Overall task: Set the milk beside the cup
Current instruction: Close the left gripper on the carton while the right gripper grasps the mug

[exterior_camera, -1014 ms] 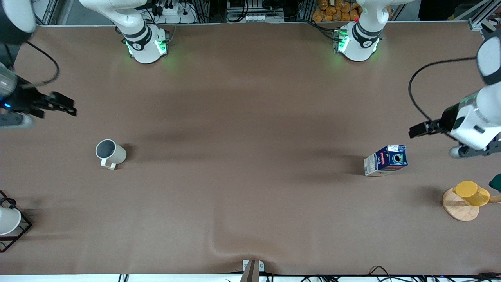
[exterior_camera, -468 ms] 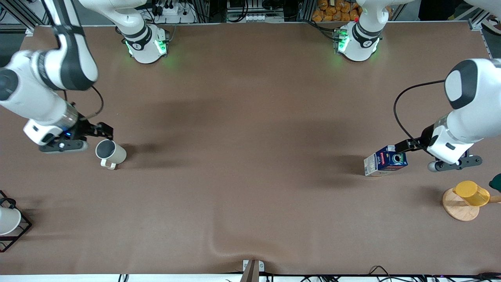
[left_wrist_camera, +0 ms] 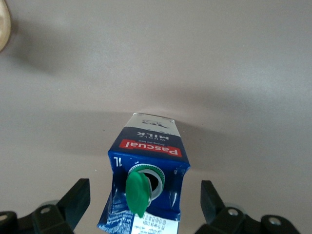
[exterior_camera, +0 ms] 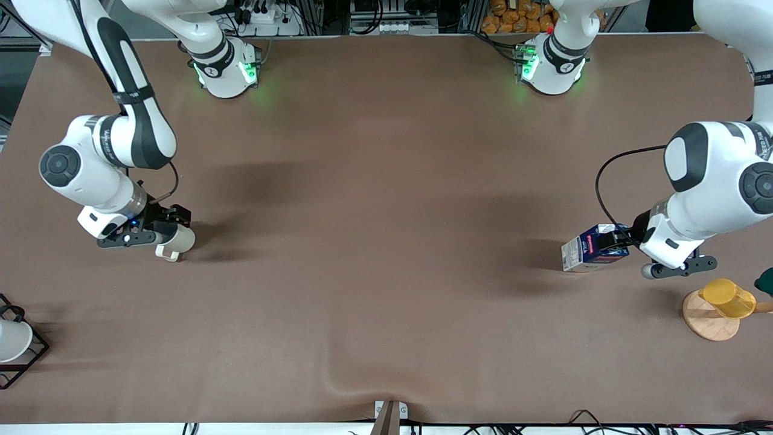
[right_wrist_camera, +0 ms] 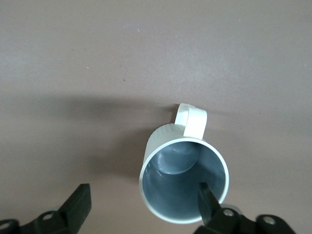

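My right gripper grabs the cup by its rim (right_wrist_camera: pixel 145 167) next, to set the cup where the milk has room to stand beside it.
The milk (exterior_camera: pixel 581 252), a dark blue carton with a red label and an open green cap, stands on the table toward the left arm's end. My left gripper (exterior_camera: pixel 613 239) is open and low around its top. In the left wrist view the milk (left_wrist_camera: pixel 148 146) sits between the two fingers of the left gripper (left_wrist_camera: pixel 145 197), with gaps on both sides. The cup (exterior_camera: pixel 179 240), white with a grey inside, stands toward the right arm's end. My right gripper (exterior_camera: pixel 175 220) is open over its rim. In the right wrist view the right gripper (right_wrist_camera: pixel 144 200) has one finger over the cup's (right_wrist_camera: pixel 181 183) inside and one outside it.
A yellow cup (exterior_camera: pixel 726 297) hangs on a wooden cup stand with a round base (exterior_camera: pixel 705 324), nearer the front camera than the milk. A white cup in a black wire frame (exterior_camera: pixel 13 342) stands at the table's corner by the right arm's end. The table cover has a fold (exterior_camera: pixel 356 386).
Both arms have swung in from the table's ends and come down: the right gripper onto the cup, the left gripper around the milk. Cup and milk have not moved.
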Controlling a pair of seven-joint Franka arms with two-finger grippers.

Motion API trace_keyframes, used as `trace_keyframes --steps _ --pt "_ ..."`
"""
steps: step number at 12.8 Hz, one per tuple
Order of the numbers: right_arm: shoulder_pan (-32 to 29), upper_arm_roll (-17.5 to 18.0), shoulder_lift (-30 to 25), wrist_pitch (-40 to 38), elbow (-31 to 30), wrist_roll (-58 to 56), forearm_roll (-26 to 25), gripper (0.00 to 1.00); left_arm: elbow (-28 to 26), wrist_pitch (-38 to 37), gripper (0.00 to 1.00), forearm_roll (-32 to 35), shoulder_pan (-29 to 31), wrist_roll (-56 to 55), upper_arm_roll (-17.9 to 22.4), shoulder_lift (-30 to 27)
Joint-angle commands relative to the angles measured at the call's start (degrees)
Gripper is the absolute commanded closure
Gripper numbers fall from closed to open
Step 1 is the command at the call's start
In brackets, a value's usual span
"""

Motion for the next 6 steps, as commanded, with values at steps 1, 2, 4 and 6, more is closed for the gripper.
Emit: trace_keyframes --steps 1,2,4,6 --pt "-0.3 0.5 4.4 2.6 0.5 -0.1 -0.3 0.23 -0.4 0.7 0.00 1.3 0.3 0.8 -0.2 0.4" --pt "-0.2 0.5 4.8 2.6 0.8 -0.1 -0.1 0.36 -0.5 0.7 0.00 1.3 0.3 0.8 -0.2 0.8" --pt "-0.3 0.5 4.8 2.5 1.0 0.0 -0.1 0.73 -0.7 0.7 0.00 1.3 0.3 0.9 -0.1 0.9" --pt "0.0 0.6 4.1 2.2 1.2 0.0 0.0 1.00 -1.1 0.7 0.10 1.4 0.3 0.9 -0.1 1.0"
